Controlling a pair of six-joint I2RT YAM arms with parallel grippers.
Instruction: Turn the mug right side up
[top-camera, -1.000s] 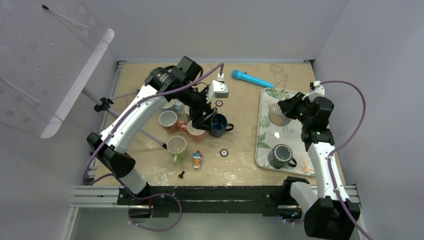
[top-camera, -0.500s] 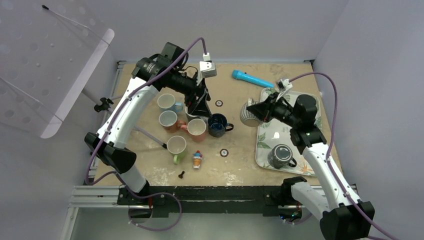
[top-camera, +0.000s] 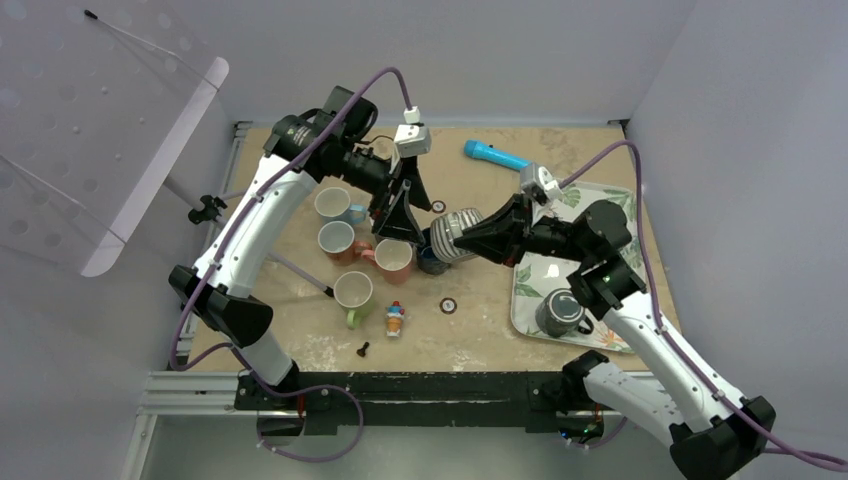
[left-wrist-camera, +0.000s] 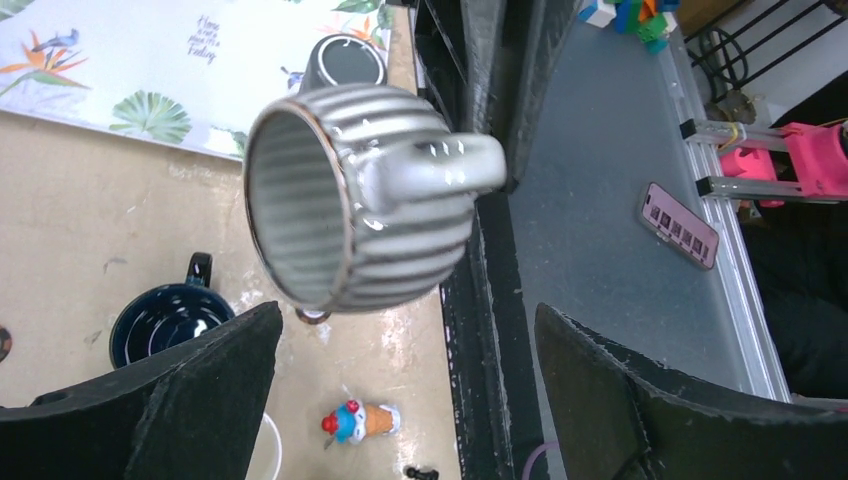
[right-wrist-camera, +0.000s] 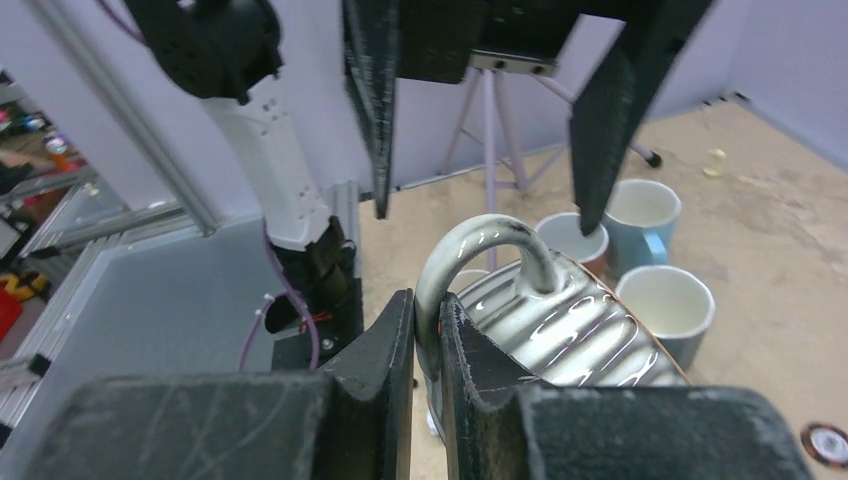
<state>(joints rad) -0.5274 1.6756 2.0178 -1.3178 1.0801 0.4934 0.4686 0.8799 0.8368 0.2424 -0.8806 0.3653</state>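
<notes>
The grey ribbed mug needs to be set down right side up, so my left gripper will next grab the mug by its rim at the mug's opening (top-camera: 436, 237) (left-wrist-camera: 345, 240).
My right gripper (top-camera: 484, 234) is shut on the handle (right-wrist-camera: 470, 262) of a grey ribbed mug (top-camera: 454, 231) and holds it on its side in the air above the table's middle, mouth facing left. The mug (left-wrist-camera: 360, 190) fills the left wrist view, its opening turned sideways, and shows in the right wrist view (right-wrist-camera: 575, 330). My left gripper (top-camera: 400, 215) is open and empty, fingers spread, just left of the mug. A dark mug (top-camera: 561, 310) sits upside down on the floral tray (top-camera: 530, 290).
Several upright mugs stand on the table: navy (top-camera: 432, 260), pink (top-camera: 394, 259), brown (top-camera: 337, 240), blue (top-camera: 334, 205), green-handled (top-camera: 354, 292). A blue flashlight (top-camera: 502, 157) lies at the back. An ice-cream toy (top-camera: 396, 319), a black piece (top-camera: 363, 349) and a small disc lie in front, and another small disc lies behind the navy mug.
My right gripper lifted the grey ribbed mug off the tray and carried it left to the table's middle. My left gripper rose from the mug cluster and now hovers open beside it.
</notes>
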